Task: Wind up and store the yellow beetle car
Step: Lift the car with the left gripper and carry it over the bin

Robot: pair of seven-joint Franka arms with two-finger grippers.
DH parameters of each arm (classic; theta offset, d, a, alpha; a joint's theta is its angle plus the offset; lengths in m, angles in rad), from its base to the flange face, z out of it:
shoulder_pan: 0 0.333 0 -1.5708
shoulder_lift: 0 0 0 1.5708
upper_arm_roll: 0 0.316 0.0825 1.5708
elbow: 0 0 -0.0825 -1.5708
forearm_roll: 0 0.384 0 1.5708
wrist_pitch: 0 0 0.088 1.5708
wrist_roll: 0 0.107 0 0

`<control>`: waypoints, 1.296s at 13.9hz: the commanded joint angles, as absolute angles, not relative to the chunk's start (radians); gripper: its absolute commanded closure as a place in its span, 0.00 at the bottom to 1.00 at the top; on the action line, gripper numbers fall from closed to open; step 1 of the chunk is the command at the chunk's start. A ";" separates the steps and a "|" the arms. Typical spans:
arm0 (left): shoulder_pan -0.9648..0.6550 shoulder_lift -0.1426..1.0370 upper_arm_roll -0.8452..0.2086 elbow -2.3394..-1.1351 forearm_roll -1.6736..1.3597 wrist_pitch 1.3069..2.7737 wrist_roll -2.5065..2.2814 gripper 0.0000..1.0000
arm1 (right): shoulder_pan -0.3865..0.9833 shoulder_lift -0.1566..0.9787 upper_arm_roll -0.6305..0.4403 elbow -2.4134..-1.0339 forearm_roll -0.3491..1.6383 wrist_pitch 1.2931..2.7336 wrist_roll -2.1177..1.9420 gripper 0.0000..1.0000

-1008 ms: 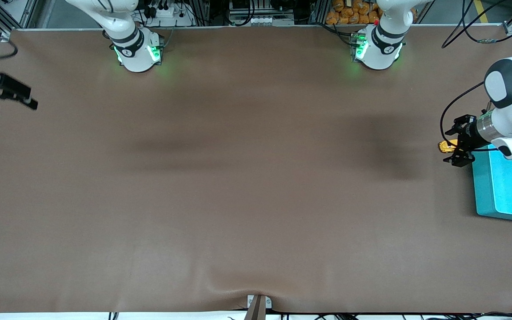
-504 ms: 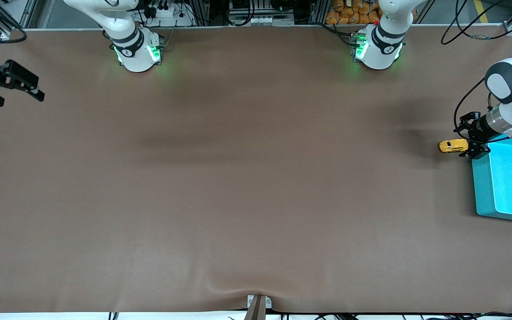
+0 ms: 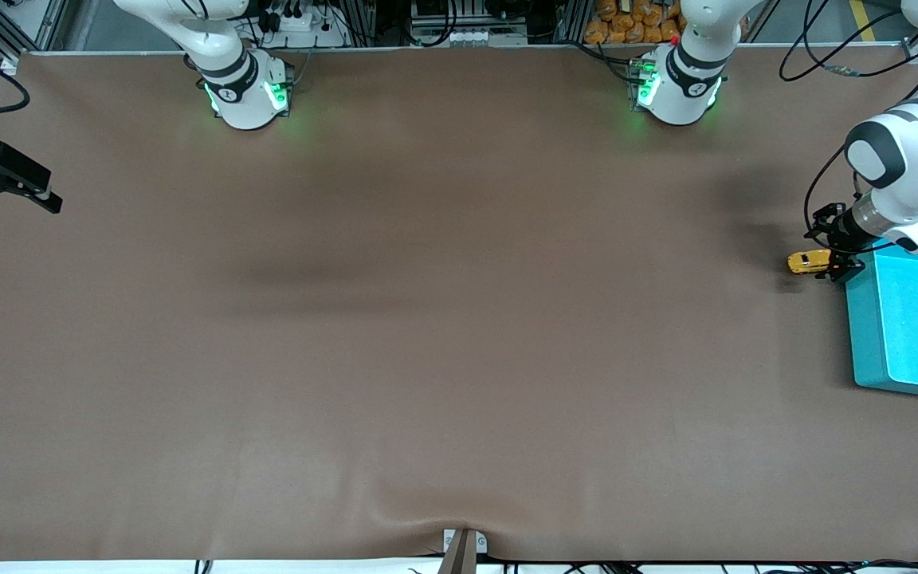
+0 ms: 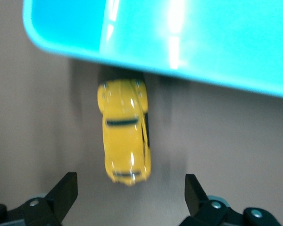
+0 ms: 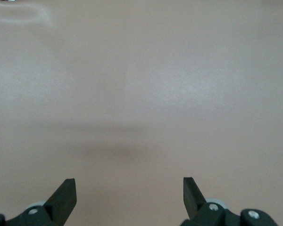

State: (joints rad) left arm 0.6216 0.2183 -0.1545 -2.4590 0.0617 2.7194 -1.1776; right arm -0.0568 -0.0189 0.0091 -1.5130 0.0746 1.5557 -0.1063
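The yellow beetle car needs to be stored in the teal bin, so my left gripper will next grab it by the sides of its cabin [image 3: 808, 262] [image 4: 125, 143].
The yellow beetle car [image 3: 808, 261] stands on its wheels on the brown table at the left arm's end, close beside a corner of the teal bin [image 3: 859, 335]. My left gripper [image 3: 833, 247] hangs low at the car, open. In the left wrist view the car [image 4: 125, 136] lies lengthwise ahead of the left gripper [image 4: 130, 188], with only its closest end reaching between the spread fingertips; the bin's rim [image 4: 132, 56] runs just past the car. My right gripper [image 3: 6, 180] waits open at the right arm's end of the table, with nothing between its fingers [image 5: 66, 193].
The teal bin holds nothing that I can see. The brown table cover [image 3: 443, 319] has a small wrinkle near the front edge. The arms' bases [image 3: 248, 92] stand along the farther edge.
The left gripper has dropped lower, uncovering more of the car in the front view. The right gripper has shifted slightly at its end of the table. The car has stayed put.
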 commanded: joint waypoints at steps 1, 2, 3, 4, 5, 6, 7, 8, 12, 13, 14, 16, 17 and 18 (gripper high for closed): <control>0.653 0.271 -0.163 -2.459 0.107 2.807 -1.172 0.00 | -0.044 -0.008 -0.003 -1.485 0.061 1.546 -0.114 0.00; 0.655 0.285 -0.160 -2.457 0.107 2.825 -1.172 0.00 | -0.043 -0.009 -0.005 -1.485 0.060 1.545 -0.110 0.00; 0.655 0.293 -0.160 -2.456 0.107 2.832 -1.172 0.00 | -0.040 -0.009 -0.006 -1.483 0.060 1.543 -0.112 0.00; 0.653 0.298 -0.160 -2.454 0.107 2.833 -1.172 0.00 | -0.040 -0.009 -0.006 -1.482 0.060 1.543 -0.110 0.00; 0.653 0.302 -0.160 -2.453 0.107 2.833 -1.170 0.00 | -0.040 -0.009 -0.006 -1.482 0.060 1.543 -0.112 0.00; 0.653 0.310 -0.160 -2.451 0.109 2.836 -1.170 0.00 | -0.038 -0.009 -0.006 -1.482 0.058 1.543 -0.112 0.00; 0.655 0.316 -0.158 -2.451 0.109 2.848 -1.170 0.00 | -0.038 -0.009 -0.006 -1.482 0.052 1.543 -0.112 0.00; 0.655 0.324 -0.155 -2.450 0.109 2.861 -1.170 0.00 | -0.035 -0.009 -0.006 -1.479 0.051 1.543 -0.109 0.00; 0.667 0.330 -0.153 -2.436 0.112 2.867 -1.170 1.00 | -0.014 -0.009 -0.015 -1.476 0.048 1.546 -0.106 0.00; 0.667 0.322 -0.153 -2.437 0.123 2.865 -1.164 1.00 | -0.014 -0.009 -0.015 -1.476 0.048 1.546 -0.106 0.00; 0.667 0.313 -0.156 -2.439 0.124 2.862 -1.160 1.00 | -0.012 -0.009 -0.017 -1.476 0.046 1.546 -0.106 0.00; 0.661 0.266 -0.172 -2.444 0.126 2.818 -1.160 1.00 | -0.003 -0.009 -0.015 -1.476 0.028 1.546 -0.104 0.00; 0.661 0.237 -0.211 -2.441 0.126 2.763 -1.160 1.00 | -0.003 -0.009 -0.018 -1.476 0.028 1.546 -0.104 0.00; 0.661 0.203 -0.253 -2.436 0.124 2.708 -1.161 1.00 | -0.003 -0.009 -0.021 -1.476 0.026 1.546 -0.104 0.00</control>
